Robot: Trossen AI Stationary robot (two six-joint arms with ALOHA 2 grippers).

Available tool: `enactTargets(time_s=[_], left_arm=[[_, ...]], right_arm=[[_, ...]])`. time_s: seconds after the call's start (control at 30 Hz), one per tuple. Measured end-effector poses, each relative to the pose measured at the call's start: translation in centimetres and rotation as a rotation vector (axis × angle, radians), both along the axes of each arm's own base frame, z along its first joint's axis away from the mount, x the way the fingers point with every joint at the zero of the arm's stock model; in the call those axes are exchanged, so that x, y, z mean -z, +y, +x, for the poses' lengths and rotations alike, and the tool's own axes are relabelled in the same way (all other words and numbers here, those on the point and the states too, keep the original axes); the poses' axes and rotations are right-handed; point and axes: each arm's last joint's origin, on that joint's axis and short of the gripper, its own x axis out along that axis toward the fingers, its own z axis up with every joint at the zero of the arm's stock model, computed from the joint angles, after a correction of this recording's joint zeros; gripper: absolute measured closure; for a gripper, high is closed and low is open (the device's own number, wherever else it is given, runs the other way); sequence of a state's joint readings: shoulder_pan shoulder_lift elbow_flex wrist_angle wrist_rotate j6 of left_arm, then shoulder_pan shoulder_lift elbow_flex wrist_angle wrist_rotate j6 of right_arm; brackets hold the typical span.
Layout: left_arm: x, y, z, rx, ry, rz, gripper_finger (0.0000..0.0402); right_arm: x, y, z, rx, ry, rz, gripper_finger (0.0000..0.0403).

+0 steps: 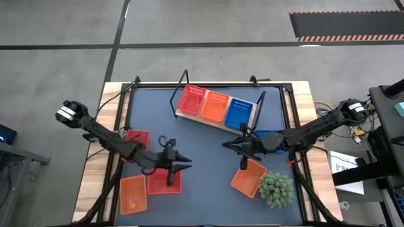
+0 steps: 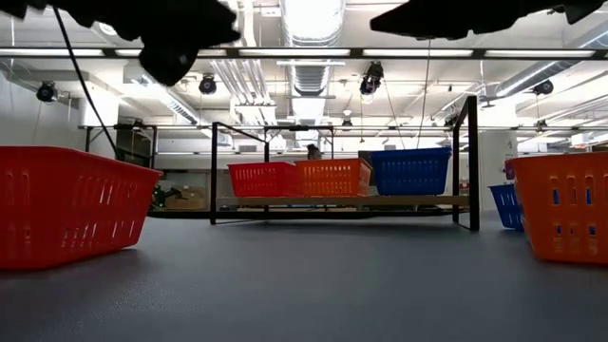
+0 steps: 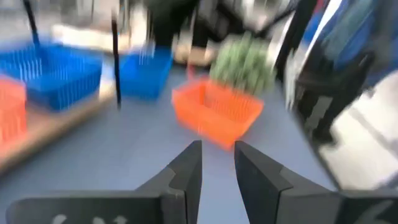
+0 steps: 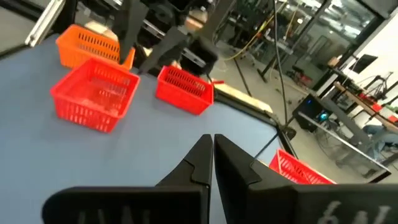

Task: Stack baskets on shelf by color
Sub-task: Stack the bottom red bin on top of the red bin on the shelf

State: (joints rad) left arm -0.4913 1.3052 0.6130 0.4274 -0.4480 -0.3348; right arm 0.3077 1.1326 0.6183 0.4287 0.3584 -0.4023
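My left gripper grips the near red basket by its rim (image 1: 180, 183) next, to stack the red baskets together on the shelf (image 1: 218, 118).
The shelf (image 1: 218, 118) stands at the table's far middle and carries a red basket (image 1: 191, 99), an orange basket (image 1: 215, 105) and a blue basket (image 1: 238, 113) side by side. Loose baskets sit flat on the table: two red (image 1: 137, 139) (image 1: 164, 181), two orange (image 1: 132, 193) (image 1: 248, 178) and a blue one (image 1: 270, 134) partly under the right arm. My left gripper (image 1: 188, 162) (image 3: 217, 149) hovers right of the near red basket, narrowly open and empty. My right gripper (image 1: 225, 145) (image 4: 212, 140) hovers in front of the shelf, shut and empty.
A green spiky plant (image 1: 276, 189) stands at the near right beside the orange basket. Bare tabletop (image 1: 208, 183) lies between the two grippers and toward the near edge. The shelf's black wire ends (image 1: 178, 94) rise at its sides. Cables run along the table's left and right sides.
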Motion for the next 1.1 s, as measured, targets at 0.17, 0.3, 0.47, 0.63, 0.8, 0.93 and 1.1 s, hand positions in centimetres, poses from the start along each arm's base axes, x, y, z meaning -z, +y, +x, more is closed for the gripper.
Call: enactTargets(time_s=[0.17,0.3,0.47,0.63,0.8,0.93,1.1], left_arm=[[-0.9,-1.1,0.8,-0.057,0.333,-0.034,0.0323],[-1.8,-2.6,1.3,0.027,0.563,-0.064,0.0323],[-2.3,-4.6,1.9,0.166,0.841,-0.124,0.0323],[-1.1,-6.9,2.5,0.422,0.954,-0.089,0.0323],[0.0,-6.9,2.1,0.428,1.068,-0.052,0.0323],[0.6,-7.0,1.4,0.420,1.114,-0.039,0.0323],[1.3,-6.8,1.0,0.396,1.140,-0.038,0.0323]], right_arm=[[0.3,-0.1,-0.3,0.004,0.047,0.006,0.0394],[0.3,-0.1,-0.4,0.005,0.053,0.007,0.0394],[0.3,-0.1,-0.4,0.005,0.053,0.008,0.0394],[0.3,-0.1,-0.4,0.006,0.059,0.009,0.0394],[0.3,-0.1,-0.4,0.007,0.058,0.015,0.0394],[0.3,-0.1,-0.4,0.008,0.058,0.017,0.0394],[0.3,-0.1,-0.4,0.008,0.059,0.016,0.0394]])
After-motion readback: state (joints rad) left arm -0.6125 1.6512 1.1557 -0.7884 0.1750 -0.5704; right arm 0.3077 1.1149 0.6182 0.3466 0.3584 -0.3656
